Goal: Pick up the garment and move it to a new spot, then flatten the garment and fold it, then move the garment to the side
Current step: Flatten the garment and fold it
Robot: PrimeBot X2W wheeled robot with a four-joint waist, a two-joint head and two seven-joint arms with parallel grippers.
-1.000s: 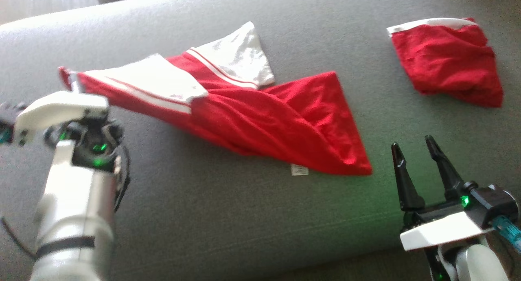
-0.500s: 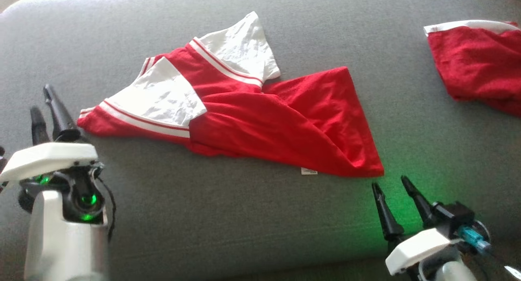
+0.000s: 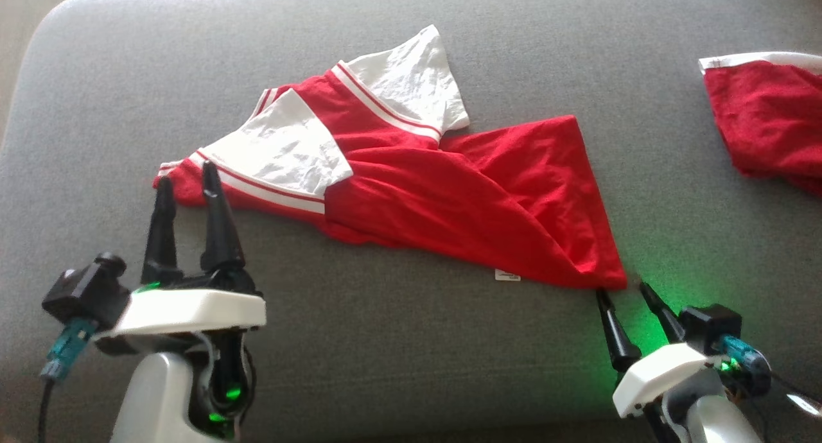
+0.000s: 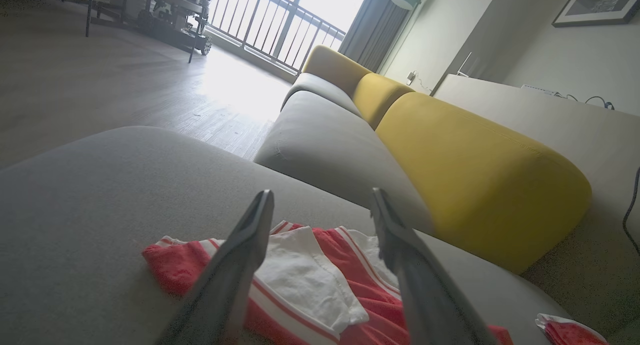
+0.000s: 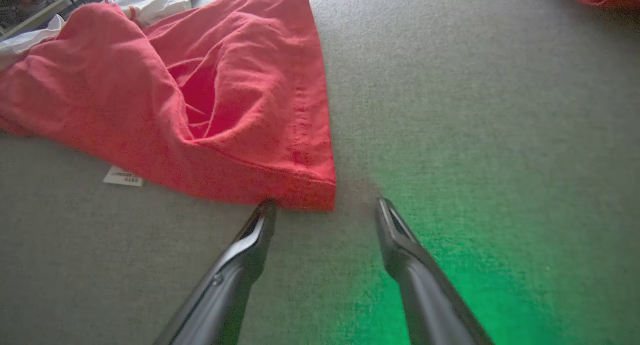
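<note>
My right gripper picks up the garment by its hem corner (image 3: 614,280) next, to move and flatten the red garment (image 3: 462,204).
A red garment (image 3: 449,205) with white sleeves and white stripes lies crumpled on the grey cushion (image 3: 385,353). Its shoulder end points left and its hem corner (image 3: 610,279) points right. My left gripper (image 3: 187,176) is open, its fingertips just in front of the left shoulder edge. In the left wrist view the garment (image 4: 310,285) lies between and beyond the spread fingers (image 4: 240,265). My right gripper (image 3: 621,291) is open, its tips right at the hem corner. In the right wrist view that corner (image 5: 305,185) lies just ahead of the left fingertip (image 5: 265,210).
A second red piece with a white band (image 3: 764,115) lies at the cushion's right edge. A white tag (image 3: 507,275) sticks out under the hem. The left wrist view takes in a yellow backrest (image 4: 475,175) and wooden floor (image 4: 100,85) beyond the cushion.
My left gripper let go of the shoulder end, which dropped flat onto the cushion, and now stands open just in front of it. The right gripper has come up to the hem corner. The camera shifted.
</note>
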